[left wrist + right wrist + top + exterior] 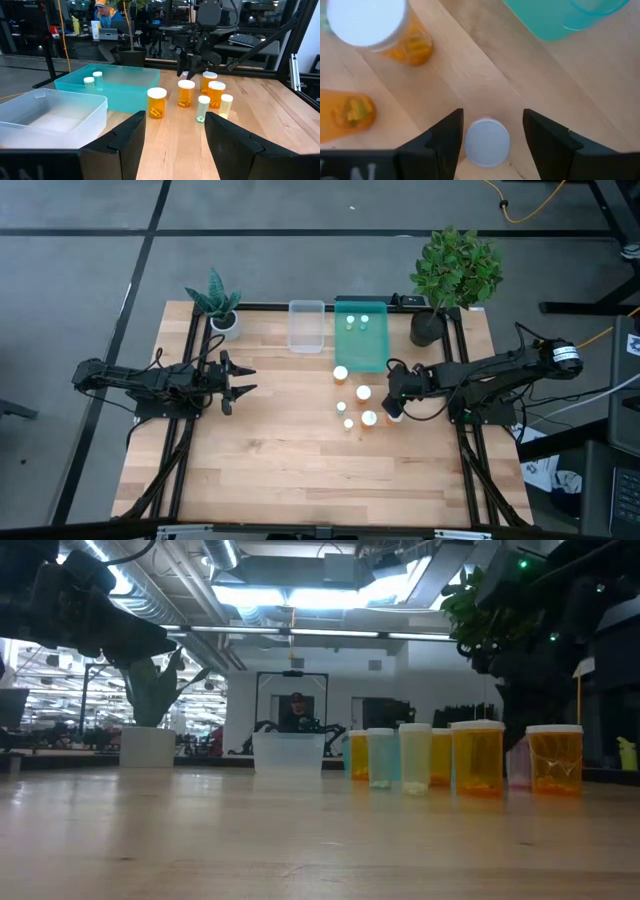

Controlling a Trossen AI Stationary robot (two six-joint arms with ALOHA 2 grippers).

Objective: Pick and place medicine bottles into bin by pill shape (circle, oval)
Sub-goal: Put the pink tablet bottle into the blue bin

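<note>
Next, my right gripper picks up the small pale bottle by its white end with the cap to sort it into the teal bin.
Several white-capped medicine bottles stand upright on their bases on the wooden table near the teal bin: orange ones and small pale ones. Two small bottles stand inside the teal bin. The clear bin stands left of it. My right gripper points down, open, its fingers on either side of one bottle's white cap with a gap on both sides. The body of that bottle is hidden under its cap. My left gripper is open and empty at the table's left.
A small potted plant stands at the far left corner and a larger one at the far right, next to the teal bin. Two orange bottles stand close beside my right gripper. Bare wood lies toward the near edge.
</note>
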